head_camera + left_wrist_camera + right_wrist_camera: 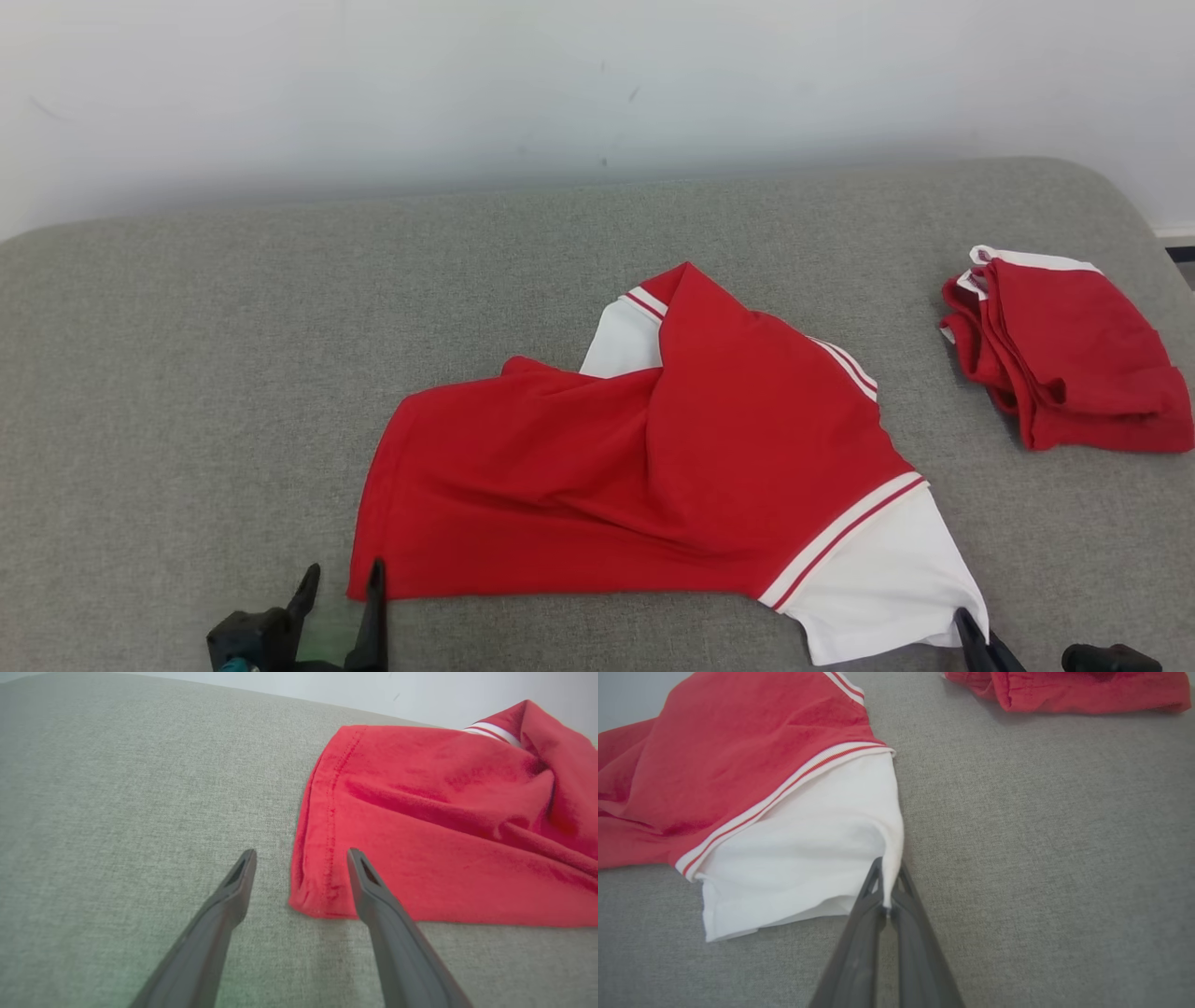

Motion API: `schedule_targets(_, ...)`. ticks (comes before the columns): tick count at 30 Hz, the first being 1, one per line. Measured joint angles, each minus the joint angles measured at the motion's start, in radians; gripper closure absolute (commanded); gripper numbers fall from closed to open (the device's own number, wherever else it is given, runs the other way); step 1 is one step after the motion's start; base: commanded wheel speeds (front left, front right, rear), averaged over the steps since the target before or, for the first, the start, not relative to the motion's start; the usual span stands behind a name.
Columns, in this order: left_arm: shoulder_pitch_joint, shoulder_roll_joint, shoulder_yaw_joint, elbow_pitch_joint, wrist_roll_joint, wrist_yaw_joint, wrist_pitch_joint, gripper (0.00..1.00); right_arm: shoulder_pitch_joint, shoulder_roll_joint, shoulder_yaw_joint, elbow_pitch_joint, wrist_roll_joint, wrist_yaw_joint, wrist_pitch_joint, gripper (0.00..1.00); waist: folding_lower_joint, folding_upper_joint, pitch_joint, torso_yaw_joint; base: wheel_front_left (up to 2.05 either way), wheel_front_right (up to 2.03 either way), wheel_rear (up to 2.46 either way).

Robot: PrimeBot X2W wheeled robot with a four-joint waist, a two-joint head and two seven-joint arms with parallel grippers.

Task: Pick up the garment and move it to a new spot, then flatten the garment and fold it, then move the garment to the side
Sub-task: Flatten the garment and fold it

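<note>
My left gripper picks up the garment by its red hem corner (363,581) next, as that corner curls up slightly while the red body (538,526) lies slack.
The garment (653,467) is a red shirt with white sleeves and striped trim, lying crumpled on the grey padded surface (187,373). My right gripper (889,870) is shut on the edge of the white sleeve (808,849), with cloth pinched between its fingers. In the head view that gripper (962,618) touches the sleeve's lower right corner. My left gripper (301,856) stands open at the garment's red hem corner (317,896), one finger on either side of it. In the head view the left gripper (341,574) sits at the lower left corner of the garment.
A second red and white garment (1064,350), folded, lies at the right of the surface, near its edge. A pale wall (560,84) rises behind. Bare grey surface stretches to the left and behind the garment.
</note>
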Motion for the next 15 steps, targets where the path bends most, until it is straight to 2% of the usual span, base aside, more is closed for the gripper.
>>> schedule_targets(6, 0.003, 0.0, -0.022, 0.007, -0.02, -0.032, 0.0, 0.0, -0.005, 0.007, -0.005, 0.013, -0.002, 0.0, 0.0, 1.0, 0.0, 0.0, 0.003, -0.003, 0.0, 0.0, 0.0)
schedule_targets(13, 0.003, 0.0, -0.032, 0.042, -0.034, -0.033, 0.0, 0.0, -0.016, 0.015, -0.002, 0.01, -0.011, 0.0, 0.0, 1.0, 0.0, 0.0, 0.002, -0.018, 0.0, 0.0, 0.0)
schedule_targets(14, 0.002, 0.0, -0.033, 0.051, -0.039, -0.034, 0.0, 0.12, -0.021, 0.016, -0.001, 0.009, -0.012, 0.0, 0.0, 1.0, 0.0, 0.0, 0.003, -0.021, 0.0, 0.0, 0.0)
schedule_targets(15, 0.002, 0.0, -0.035, 0.058, -0.04, -0.035, 0.0, 0.29, -0.026, 0.017, -0.001, 0.008, -0.013, 0.0, 0.0, 1.0, 0.0, 0.0, 0.003, -0.024, 0.0, 0.0, 0.0)
